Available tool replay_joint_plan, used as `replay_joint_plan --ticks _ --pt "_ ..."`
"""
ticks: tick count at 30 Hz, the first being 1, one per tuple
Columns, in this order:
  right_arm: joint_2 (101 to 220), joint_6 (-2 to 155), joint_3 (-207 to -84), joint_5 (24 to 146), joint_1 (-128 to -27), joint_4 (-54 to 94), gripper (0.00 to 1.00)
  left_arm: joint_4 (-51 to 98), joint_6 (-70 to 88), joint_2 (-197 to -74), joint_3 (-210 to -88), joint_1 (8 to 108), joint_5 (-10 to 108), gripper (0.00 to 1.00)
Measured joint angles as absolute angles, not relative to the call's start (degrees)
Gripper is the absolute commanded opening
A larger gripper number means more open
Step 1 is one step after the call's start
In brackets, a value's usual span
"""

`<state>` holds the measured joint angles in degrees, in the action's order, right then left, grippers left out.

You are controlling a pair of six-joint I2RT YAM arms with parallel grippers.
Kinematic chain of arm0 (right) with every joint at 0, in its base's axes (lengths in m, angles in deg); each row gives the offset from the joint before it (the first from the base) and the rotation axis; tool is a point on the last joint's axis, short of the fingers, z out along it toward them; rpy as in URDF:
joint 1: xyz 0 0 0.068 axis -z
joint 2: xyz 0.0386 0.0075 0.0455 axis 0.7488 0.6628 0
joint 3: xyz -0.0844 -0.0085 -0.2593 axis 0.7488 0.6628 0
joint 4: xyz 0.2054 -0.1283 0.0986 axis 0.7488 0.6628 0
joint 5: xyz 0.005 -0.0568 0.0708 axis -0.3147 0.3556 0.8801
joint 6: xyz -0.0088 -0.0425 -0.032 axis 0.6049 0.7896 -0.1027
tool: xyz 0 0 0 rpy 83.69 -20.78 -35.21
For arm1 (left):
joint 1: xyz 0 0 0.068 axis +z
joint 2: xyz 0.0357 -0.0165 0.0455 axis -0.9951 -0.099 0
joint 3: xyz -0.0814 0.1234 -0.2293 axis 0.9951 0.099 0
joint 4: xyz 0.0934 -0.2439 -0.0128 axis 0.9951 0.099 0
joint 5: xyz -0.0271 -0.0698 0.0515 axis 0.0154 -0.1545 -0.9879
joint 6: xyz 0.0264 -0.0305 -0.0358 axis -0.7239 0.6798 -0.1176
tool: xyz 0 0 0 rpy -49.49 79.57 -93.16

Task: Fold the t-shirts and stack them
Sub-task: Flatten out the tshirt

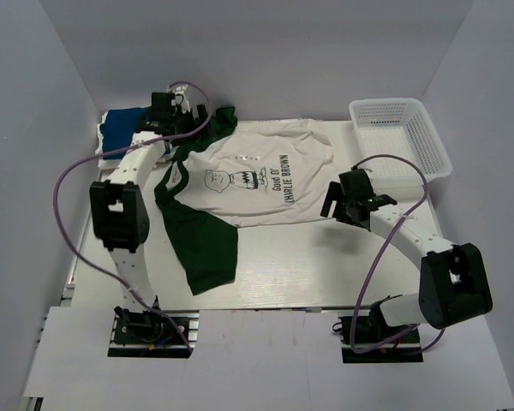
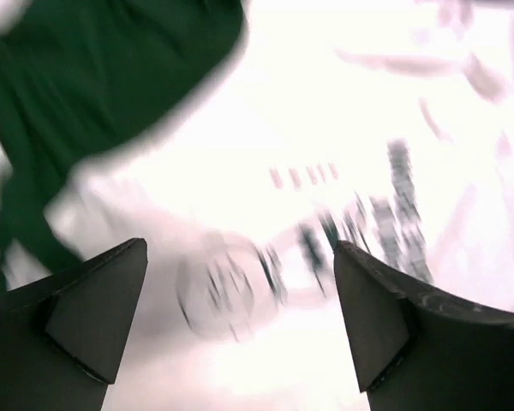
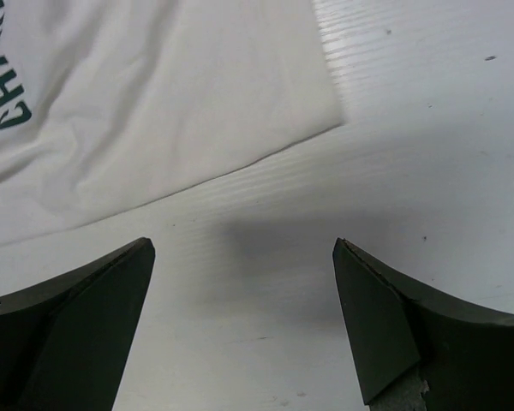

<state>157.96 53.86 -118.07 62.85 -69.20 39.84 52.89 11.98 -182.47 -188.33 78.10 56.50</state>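
Observation:
My left gripper needs to stretch the dark green cloth for folding, so it should next grab the cloth's front end, opposite the white shirt's bottom corner.
The white shirt (image 1: 265, 175) with the black cartoon face and "Charlie Brown" print lies spread flat mid-table. Dark green cloth (image 1: 201, 235) lies along its left side and peeks out at the back; I cannot tell whether it is a separate shirt. The royal blue shirt (image 1: 120, 124) lies folded at the back left, partly hidden by my left arm. My left gripper (image 1: 195, 118) is open and empty above the white shirt's collar end; its blurred view shows the print (image 2: 325, 128) and green cloth (image 2: 94, 77). My right gripper (image 1: 336, 207) (image 3: 244, 317) is open and empty over bare table, beside the white shirt's corner (image 3: 154, 103).
A white plastic mesh basket (image 1: 428, 150) stands at the back right. White walls enclose the table on the left, back and right. Bare tabletop (image 3: 411, 128) lies in front of and to the right of the shirt.

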Motion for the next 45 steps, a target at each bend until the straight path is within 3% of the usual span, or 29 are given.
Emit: replay_joint_plan --ticks 5,11,16,26,33,36,37,39,40,42,45 --pt "157.5 53.2 -116.6 62.5 -66.5 37.1 0.9 54.1 16.8 -159.9 -158.1 75.8 57.4 0.99" --pt "158.6 53.5 -115.9 63.4 -63.5 33.6 0.9 64.3 26.7 -137.2 -130.6 72.3 54.4 0.99" --pt "160.9 53.3 -114.5 66.0 -61.7 30.4 0.9 72.8 34.2 -122.9 -119.0 71.3 53.7 0.99" --pt "164.7 53.6 -114.0 69.2 -60.8 28.5 0.9 76.9 43.0 -125.7 -109.0 69.5 53.0 0.97" --pt "167.0 53.4 -114.3 70.2 -60.7 27.9 0.9 73.9 46.7 -127.9 -105.9 67.5 55.0 0.75" --pt "167.8 53.2 -114.9 70.4 -60.6 27.1 0.9 73.3 47.8 -130.5 -105.5 66.1 58.2 0.52" --pt "168.1 53.1 -115.0 70.4 -60.6 26.6 0.9 73.1 48.0 -131.6 -105.4 65.6 59.1 0.37" --pt "168.8 52.8 -115.5 70.4 -60.5 25.9 0.88 72.5 48.1 -133.4 -105.1 65.0 60.9 0.18" --pt "169.2 52.8 -115.7 70.4 -60.5 25.3 0.85 72.3 48.0 -134.1 -105.1 64.7 61.4 0.0" --pt "169.7 52.5 -116.0 70.5 -60.5 24.5 0.75 71.9 47.5 -135.0 -105.7 64.3 61.3 0.0" --pt "170.4 52.2 -115.9 70.6 -60.5 23.5 0.39 71.4 46.3 -135.3 -107.9 64.0 58.3 0.0"
